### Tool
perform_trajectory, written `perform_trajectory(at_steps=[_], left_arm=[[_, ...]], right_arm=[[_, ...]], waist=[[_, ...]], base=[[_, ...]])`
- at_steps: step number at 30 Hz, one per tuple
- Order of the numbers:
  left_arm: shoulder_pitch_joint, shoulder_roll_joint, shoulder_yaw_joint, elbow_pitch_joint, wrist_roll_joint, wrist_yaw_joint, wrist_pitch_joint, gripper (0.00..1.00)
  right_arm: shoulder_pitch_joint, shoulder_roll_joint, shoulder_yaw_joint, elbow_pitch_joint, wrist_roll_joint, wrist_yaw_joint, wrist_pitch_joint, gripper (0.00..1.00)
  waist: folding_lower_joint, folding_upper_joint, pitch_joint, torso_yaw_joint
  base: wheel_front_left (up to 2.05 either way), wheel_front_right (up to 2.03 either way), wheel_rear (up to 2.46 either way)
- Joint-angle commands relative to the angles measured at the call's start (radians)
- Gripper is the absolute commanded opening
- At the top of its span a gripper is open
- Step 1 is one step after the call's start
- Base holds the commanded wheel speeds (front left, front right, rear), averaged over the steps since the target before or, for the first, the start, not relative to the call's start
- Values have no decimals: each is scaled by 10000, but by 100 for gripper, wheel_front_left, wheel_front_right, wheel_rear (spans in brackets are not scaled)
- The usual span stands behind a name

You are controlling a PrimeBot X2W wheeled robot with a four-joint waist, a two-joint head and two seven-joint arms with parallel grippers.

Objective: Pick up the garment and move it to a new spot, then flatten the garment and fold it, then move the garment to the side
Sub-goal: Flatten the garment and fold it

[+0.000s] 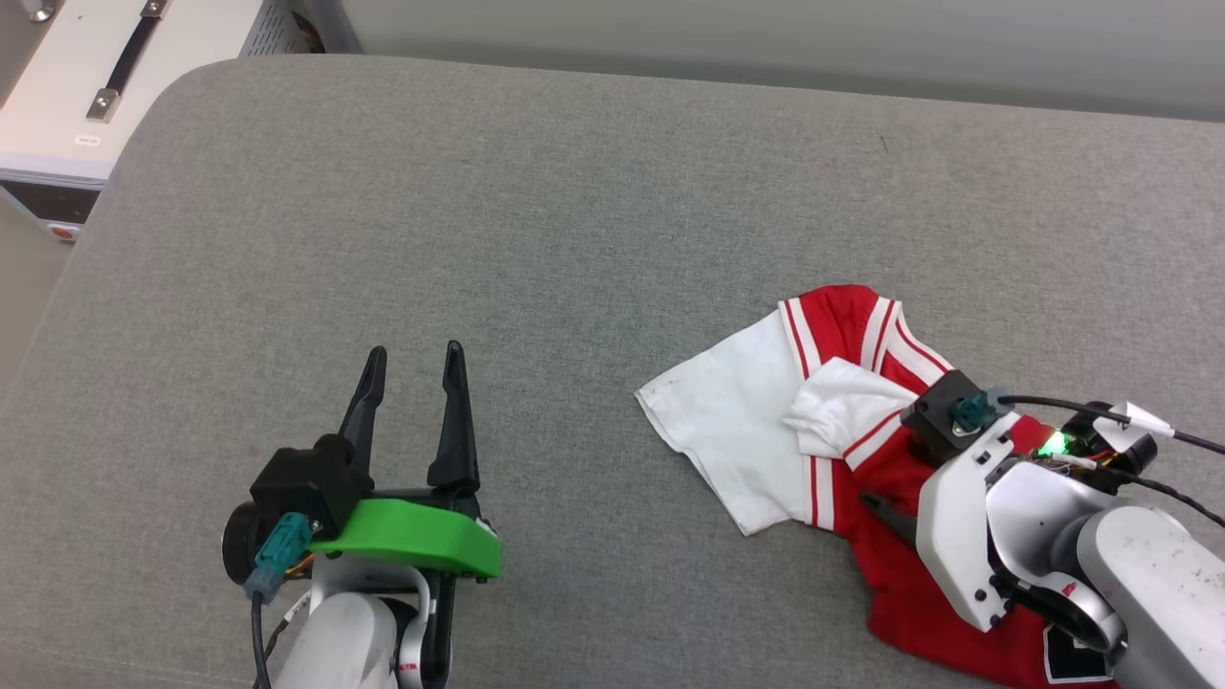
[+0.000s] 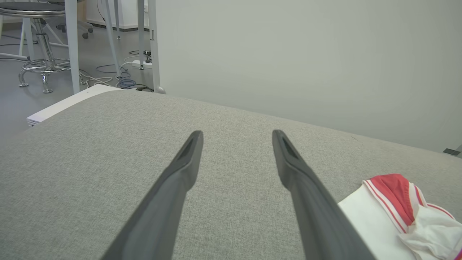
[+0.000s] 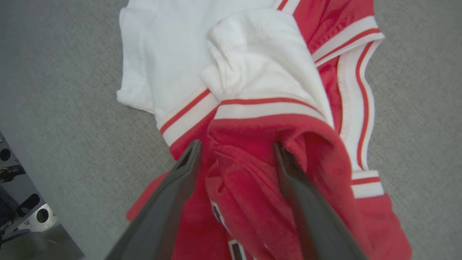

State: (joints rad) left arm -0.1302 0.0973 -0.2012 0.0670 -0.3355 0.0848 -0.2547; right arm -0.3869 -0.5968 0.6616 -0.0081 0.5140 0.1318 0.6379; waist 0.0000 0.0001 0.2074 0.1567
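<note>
The white sleeve lies flat and slack on the grey table. So my left gripper pinches the garment by the sleeve's open edge next.
The garment lies crumpled on the right of the grey cushion, white sleeves to the left and red body toward me. My right gripper is down on it, jaws open, with a raised red fold between the two fingers. In the head view one dark finger shows under the right wrist, against the red cloth. My left gripper hovers open over bare cushion at the lower left, nothing between its fingers. The garment sits to its right.
The cushion's rounded left edge drops off to the floor. A white case with a black handle stands beyond the far left corner. A pale wall backs the cushion. A stool, table legs and cables are on the floor.
</note>
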Motion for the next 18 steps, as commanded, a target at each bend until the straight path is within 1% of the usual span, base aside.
perform_trajectory(at_steps=[1,5,9,11,13,16,17,18], left_arm=[[-183,-49,8,55,-33,-10,-50,100],[-206,-78,56,125,-1,-21,-61,100],[-207,-68,118,139,48,-41,-65,100],[-181,-54,162,131,73,-34,-67,100],[-150,-46,200,124,90,-22,-67,100],[-90,-29,228,102,107,-34,-68,100],[-79,-23,230,100,111,-39,-68,100],[-48,-8,236,99,116,-41,-69,100]], right_arm=[[-180,11,0,83,2,-11,-121,0],[-317,101,-206,274,54,-11,-509,0],[-400,260,-840,448,101,-11,-962,0],[-378,389,-1391,592,139,-11,-1178,0],[-281,530,-2149,814,180,-11,-1401,0],[101,800,-3605,1339,194,-11,-1692,0],[212,864,-3912,1467,195,-11,-1741,0],[468,1022,-4514,1734,244,-11,-1817,0]], waist=[[0,-1,35,-13],[0,-1,-27,-96],[0,-1,-107,-220],[0,-1,-162,-300],[0,-1,-212,-382],[0,-1,-289,-512],[0,-1,-306,-537],[0,-1,-339,-591]], base=[[0,0,0],[0,0,0],[0,0,0],[0,0,0],[0,0,0],[0,0,0],[0,0,0],[0,0,0]])
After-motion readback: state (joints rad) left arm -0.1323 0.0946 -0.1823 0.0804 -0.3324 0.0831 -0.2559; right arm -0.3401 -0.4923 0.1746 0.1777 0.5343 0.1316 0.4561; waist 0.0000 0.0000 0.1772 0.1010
